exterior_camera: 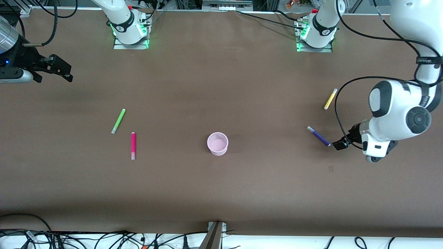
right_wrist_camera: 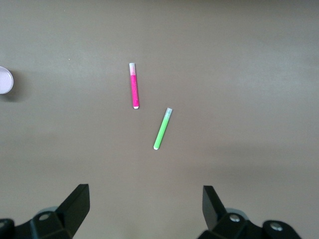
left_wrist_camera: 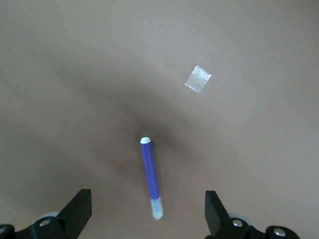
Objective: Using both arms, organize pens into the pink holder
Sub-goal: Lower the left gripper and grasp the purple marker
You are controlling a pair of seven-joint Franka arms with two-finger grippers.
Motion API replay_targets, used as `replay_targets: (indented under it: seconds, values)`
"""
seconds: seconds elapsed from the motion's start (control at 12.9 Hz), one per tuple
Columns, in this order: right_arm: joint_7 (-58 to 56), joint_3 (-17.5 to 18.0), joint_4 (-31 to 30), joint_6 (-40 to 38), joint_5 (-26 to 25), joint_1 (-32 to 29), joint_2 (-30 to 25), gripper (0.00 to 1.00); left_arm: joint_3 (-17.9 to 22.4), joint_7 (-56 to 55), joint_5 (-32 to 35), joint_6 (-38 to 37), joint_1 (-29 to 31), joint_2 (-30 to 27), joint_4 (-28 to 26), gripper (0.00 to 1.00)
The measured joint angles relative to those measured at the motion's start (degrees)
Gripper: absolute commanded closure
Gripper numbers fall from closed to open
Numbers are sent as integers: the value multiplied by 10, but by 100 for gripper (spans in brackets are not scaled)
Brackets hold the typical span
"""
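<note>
I should next grab the purple pen by its body [exterior_camera: 321,137] with my left gripper. Then the purple pen's end with the cap is free to enter the pink holder [exterior_camera: 217,143].
The pink holder [exterior_camera: 217,143] stands upright mid-table; its rim also shows in the right wrist view [right_wrist_camera: 4,79]. The green pen [exterior_camera: 118,121] and the magenta pen [exterior_camera: 133,145] lie toward the right arm's end and show in the right wrist view as green pen [right_wrist_camera: 162,129] and magenta pen [right_wrist_camera: 134,85]. The yellow pen [exterior_camera: 330,99] and the purple pen [exterior_camera: 318,136] lie toward the left arm's end. My left gripper [exterior_camera: 338,144] is open and empty over the purple pen's end [left_wrist_camera: 151,174], its own jaws [left_wrist_camera: 148,214] wide. My right gripper [exterior_camera: 66,72] is open and empty [right_wrist_camera: 144,209], high up at the right arm's end of the table.
A small square of clear tape [left_wrist_camera: 198,79] is stuck on the brown table [exterior_camera: 221,86] near the purple pen, nearer to the front camera [exterior_camera: 331,168]. Cables lie along the table's front edge [exterior_camera: 104,238].
</note>
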Motion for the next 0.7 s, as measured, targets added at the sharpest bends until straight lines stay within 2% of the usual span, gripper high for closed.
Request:
replay_targets:
  seconds: [0.23,0.47,0.62,0.7]
  values:
    - [0,0,0,0,0,0,1,0,-2,-54,0,51,-16,35,-13,0]
    - [0,0,0,0,0,0,4,0,-2,-65,0,87,-18,43,-37,0]
    - [0,0,0,0,0,0,4,0,-2,-66,0,117,-18,43,-59,8]
    - [0,0,0,0,0,0,5,0,-2,-66,0,135,-18,43,-71,8]
